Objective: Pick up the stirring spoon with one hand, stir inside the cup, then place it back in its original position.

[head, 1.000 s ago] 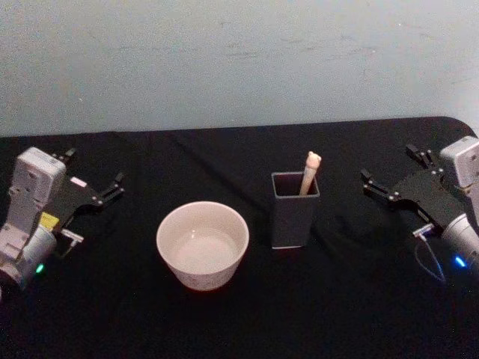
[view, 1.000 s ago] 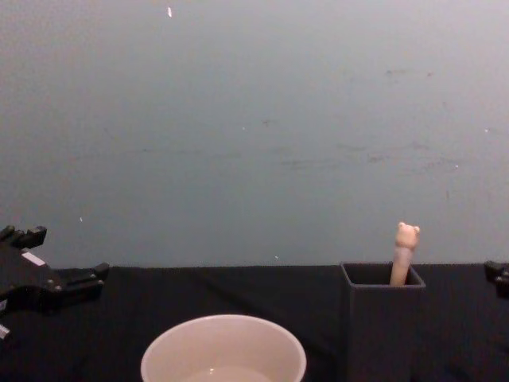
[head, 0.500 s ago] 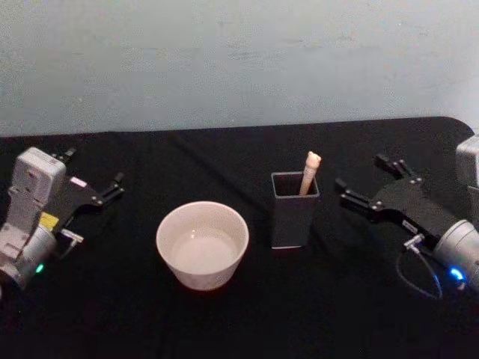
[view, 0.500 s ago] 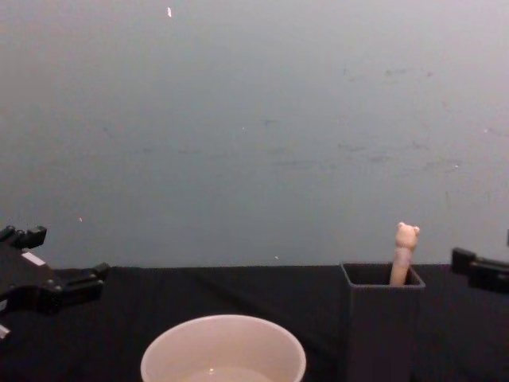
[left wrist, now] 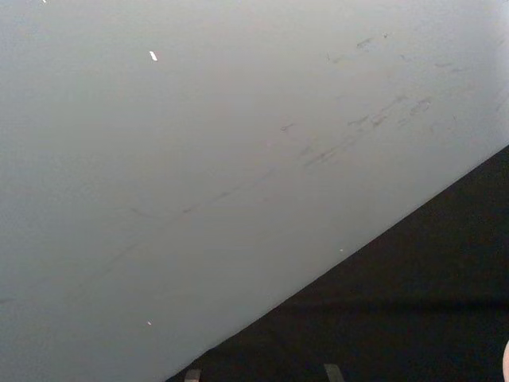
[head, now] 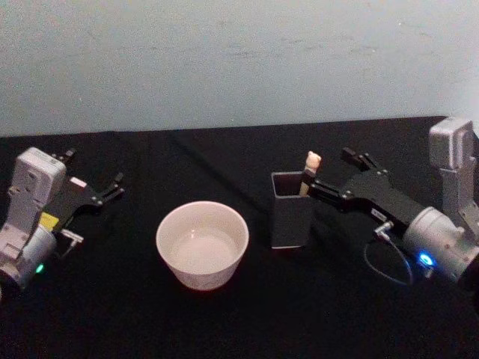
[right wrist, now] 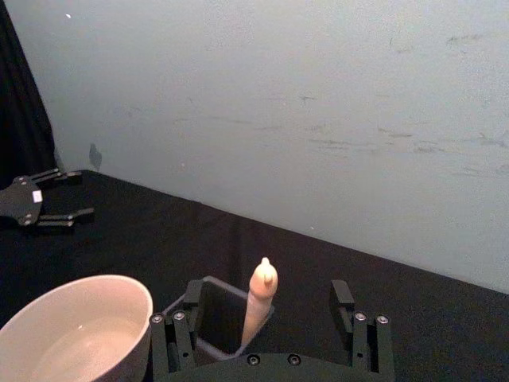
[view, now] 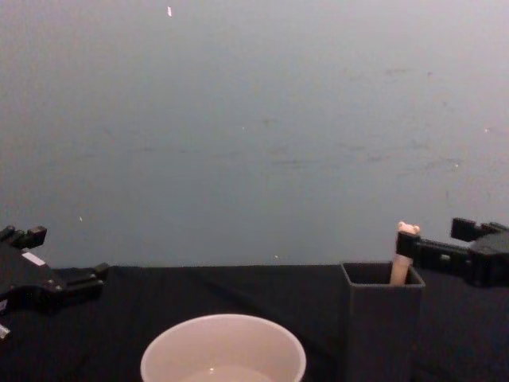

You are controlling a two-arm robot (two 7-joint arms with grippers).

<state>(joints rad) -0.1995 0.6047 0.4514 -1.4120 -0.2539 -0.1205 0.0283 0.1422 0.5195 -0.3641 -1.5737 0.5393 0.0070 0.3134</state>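
The sides of the tall holder close around the rest of the spoon, so I should next grab the spoon with my right gripper by the beige handle's top end (view: 408,230).
The stirring spoon (head: 312,161) stands in a tall dark grey holder (head: 292,211), with its beige bear-topped handle (right wrist: 261,301) sticking up above the rim. Its bowl is hidden inside the holder. My right gripper (head: 329,171) is open at handle height, one finger on each side of the handle (view: 404,253) and neither touching it. The cream-white bowl (head: 202,243) sits on the table to the holder's left. My left gripper (head: 93,170) rests open at the table's left side, far from both.
A black cloth covers the table (head: 239,321), and a pale wall rises right behind its far edge. The holder (view: 382,326) and bowl (view: 223,350) stand about a hand's width apart. Free room lies in front of both.
My right gripper has swung in from the table's right side towards the holder, and its open fingers now flank the spoon handle. The left arm, bowl and spoon have not moved.
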